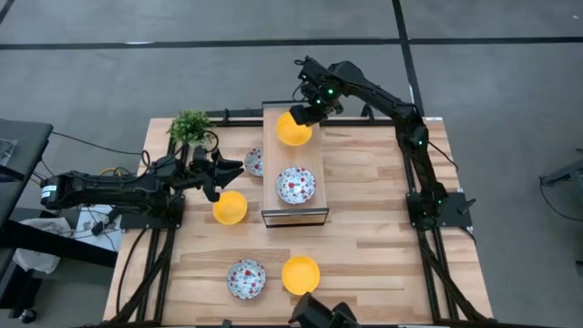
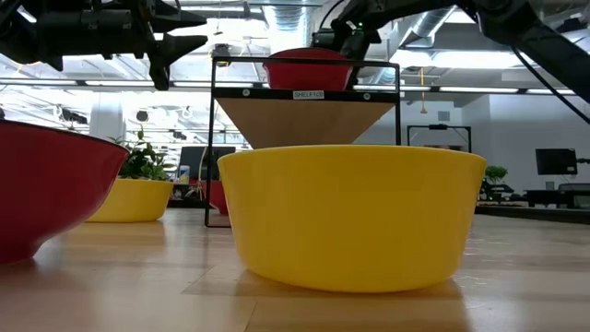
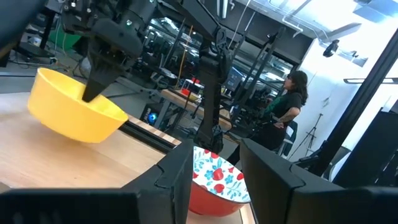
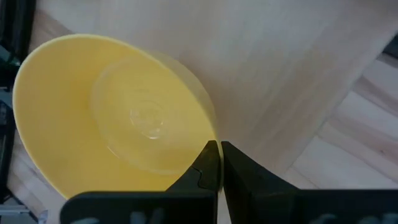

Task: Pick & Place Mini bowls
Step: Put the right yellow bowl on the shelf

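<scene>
The yellow bowl [image 1: 293,131] sits low on the shelf top [image 1: 291,158], opening upward, and would rest there, so it is time to open my right gripper.
My right gripper [image 1: 310,113] is shut on a yellow bowl [image 1: 293,129] over the far end of the wooden shelf top [image 1: 273,146]. A floral bowl [image 1: 295,185] sits on the shelf top nearer me. My left gripper [image 1: 233,168] hovers open above the table, left of the shelf. It points at the floral bowl [image 3: 217,179] standing on the shelf top. A second yellow bowl [image 1: 230,207] sits on the table just near of that gripper. Another floral bowl [image 1: 247,278] and a third yellow bowl [image 1: 301,274] stand by the near edge. My right gripper pinches the yellow bowl's rim [image 4: 210,132] between its two fingers, one finger [image 3: 93,87] inside the bowl and one outside. The fingers come from above, slanting down. The bowl is tilted over the shelf top; I cannot tell whether its base touches the wood.
A small green potted plant [image 1: 189,128] stands at the table's far left corner. The shelf's black frame [image 1: 294,217] rises mid-table. In the low view the near yellow bowl [image 2: 350,217] fills the foreground. A person [image 3: 289,102] stands in the room beyond. Bare wood lies right of the shelf.
</scene>
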Action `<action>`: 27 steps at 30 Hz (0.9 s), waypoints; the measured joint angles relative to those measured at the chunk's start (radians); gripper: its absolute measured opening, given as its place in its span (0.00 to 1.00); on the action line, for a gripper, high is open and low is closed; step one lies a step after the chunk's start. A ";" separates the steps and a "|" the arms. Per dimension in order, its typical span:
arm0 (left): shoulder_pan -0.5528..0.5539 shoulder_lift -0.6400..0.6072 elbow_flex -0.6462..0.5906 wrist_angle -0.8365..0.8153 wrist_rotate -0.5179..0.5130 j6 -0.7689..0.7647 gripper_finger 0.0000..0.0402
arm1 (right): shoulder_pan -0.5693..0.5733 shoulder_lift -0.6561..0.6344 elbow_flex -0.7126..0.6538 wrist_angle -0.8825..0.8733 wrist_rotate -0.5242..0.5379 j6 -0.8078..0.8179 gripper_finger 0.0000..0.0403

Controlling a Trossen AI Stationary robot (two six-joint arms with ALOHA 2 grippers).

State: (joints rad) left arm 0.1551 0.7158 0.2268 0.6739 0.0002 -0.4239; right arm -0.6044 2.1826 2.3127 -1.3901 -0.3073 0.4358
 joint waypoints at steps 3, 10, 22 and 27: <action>0.000 0.000 0.000 0.000 0.000 0.000 0.33 | -0.004 -0.001 0.000 0.000 0.000 0.000 0.00; 0.000 0.000 0.000 0.000 0.000 0.000 0.33 | -0.004 -0.001 0.000 -0.001 -0.001 -0.013 0.00; 0.000 0.000 0.000 0.000 0.000 0.000 0.33 | -0.003 -0.001 0.000 -0.001 0.004 -0.026 0.00; 0.000 0.000 0.000 0.000 0.000 0.000 0.33 | -0.002 -0.001 0.000 0.000 0.006 -0.026 0.00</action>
State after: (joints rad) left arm 0.1551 0.7158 0.2268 0.6741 0.0002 -0.4241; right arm -0.6067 2.1815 2.3127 -1.3906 -0.3014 0.4099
